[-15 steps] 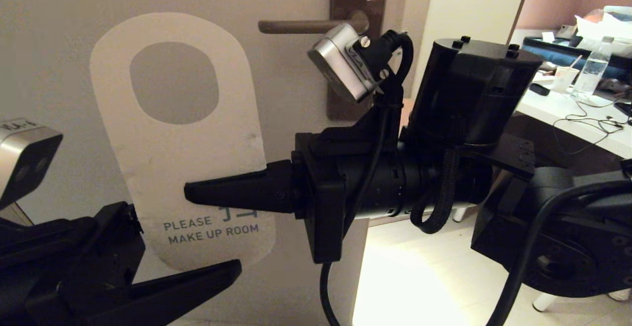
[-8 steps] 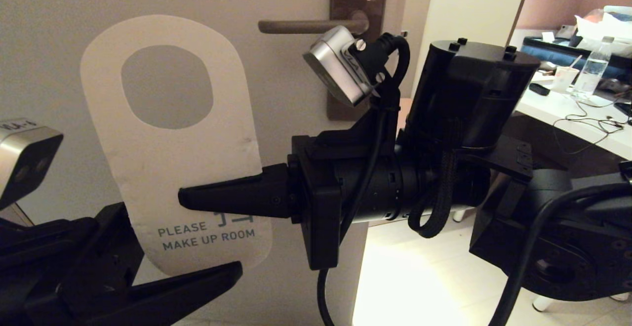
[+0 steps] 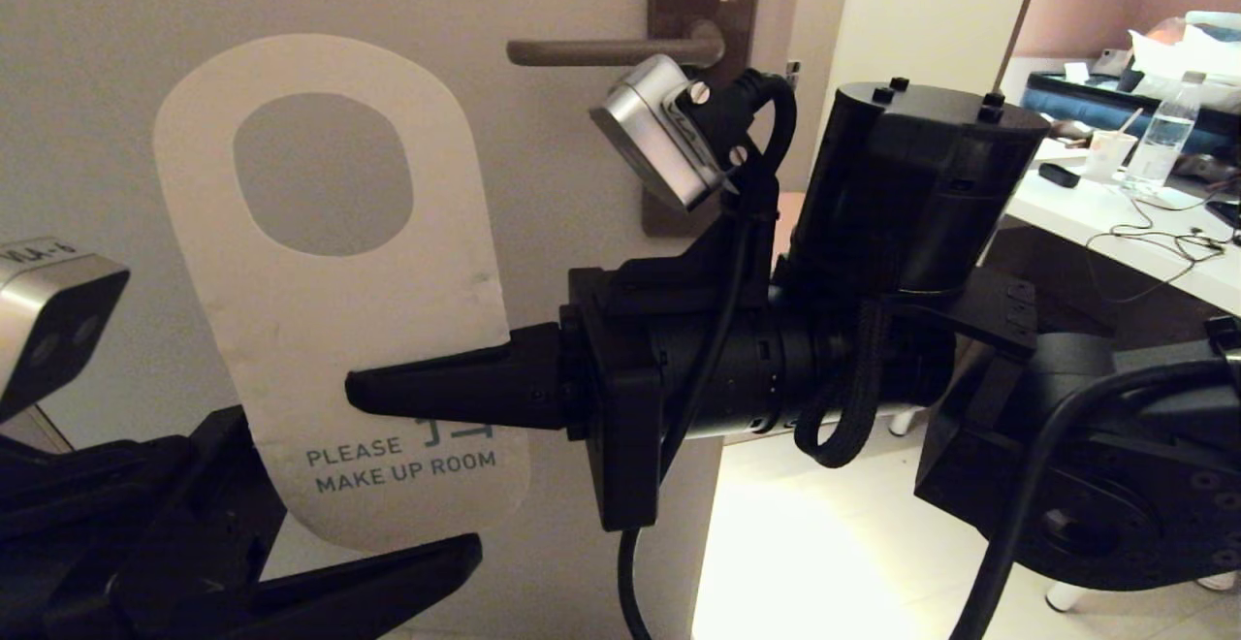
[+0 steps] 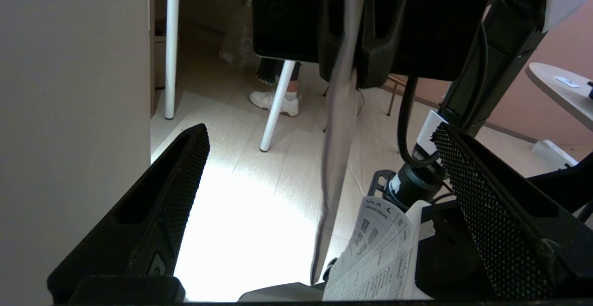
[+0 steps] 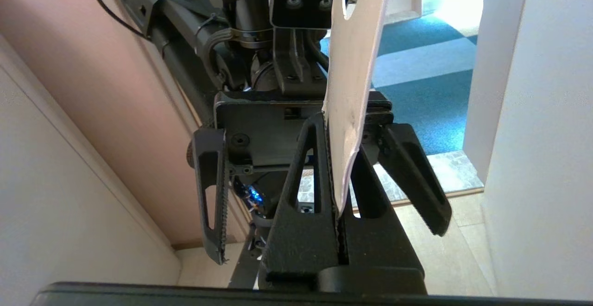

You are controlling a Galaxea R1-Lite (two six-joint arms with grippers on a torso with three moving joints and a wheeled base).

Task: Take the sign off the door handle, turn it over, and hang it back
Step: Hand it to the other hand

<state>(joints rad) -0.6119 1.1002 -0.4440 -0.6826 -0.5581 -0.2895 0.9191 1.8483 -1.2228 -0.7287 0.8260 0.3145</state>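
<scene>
The sign's hole (image 3: pixel 323 175) should stay free for the handle, so my left gripper should grab the sign by its lettered end (image 3: pixel 349 471) next.
The sign (image 3: pixel 330 330) is off the door handle (image 3: pixel 601 50) and hangs upright in the air to the handle's lower left, its off-white "PLEASE MAKE UP ROOM" side facing me. My right gripper (image 3: pixel 359 393) is shut on the sign's right edge, reaching in from the right. In the right wrist view the gripper (image 5: pixel 336 157) pinches the card (image 5: pixel 356 65) edge-on. My left gripper (image 3: pixel 441 528) is open at the sign's lower end. In the left wrist view its fingers (image 4: pixel 185 167) stand wide on either side of the edge-on sign (image 4: pixel 336 148) without touching it.
The handle's brown backplate (image 3: pixel 703 0) is on the pale door (image 3: pixel 97 87). Right of the door is the room's inside, with a cabinet and a light floor. A white desk (image 3: pixel 1115 223) at the far right carries a water bottle (image 3: pixel 1163 141), a cup (image 3: pixel 1105 153) and cables.
My right gripper has carried the sign a little to the left and slightly down, away from the handle. The left gripper has stayed open below it.
</scene>
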